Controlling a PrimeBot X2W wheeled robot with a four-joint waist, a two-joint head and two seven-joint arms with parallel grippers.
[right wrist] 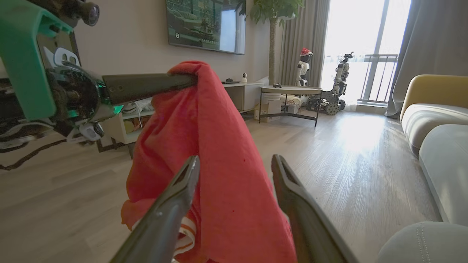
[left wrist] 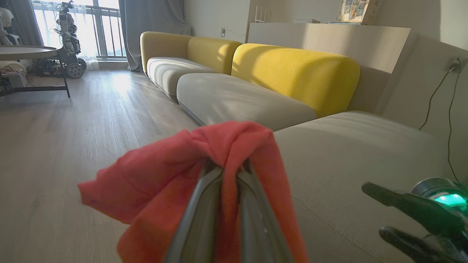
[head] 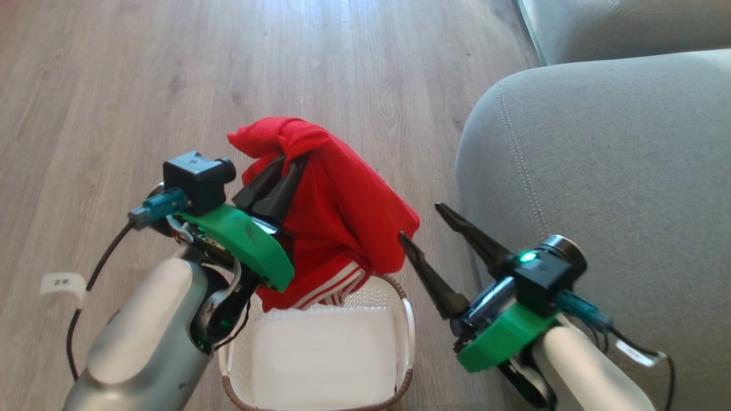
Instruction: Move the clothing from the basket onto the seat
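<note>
The red clothing needs to go onto the seat (head: 599, 160), so the robot's right gripper should next grip the clothing by its hanging fold (head: 384, 226) to carry it there.
The red clothing (head: 342, 211) hangs lifted above the white basket (head: 325, 354), its white-striped trim still dipping over the far rim. My left gripper (head: 297, 162) is shut on a bunched fold at the top of the clothing (left wrist: 164, 171), seen close up between the left gripper's (left wrist: 228, 168) fingers. My right gripper (head: 421, 222) stands open just right of the garment, one fingertip touching its edge. In the right wrist view the clothing (right wrist: 223, 146) hangs right before the spread right gripper (right wrist: 236, 160). The grey seat (head: 599, 160) lies to the right.
Wooden floor (head: 171, 74) surrounds the basket. A second grey cushion (head: 622, 25) sits beyond the seat, with yellow backrests (left wrist: 296, 73) behind. Far off stand a round table (right wrist: 290, 89), a low TV shelf and other robots (right wrist: 342, 80) by the window.
</note>
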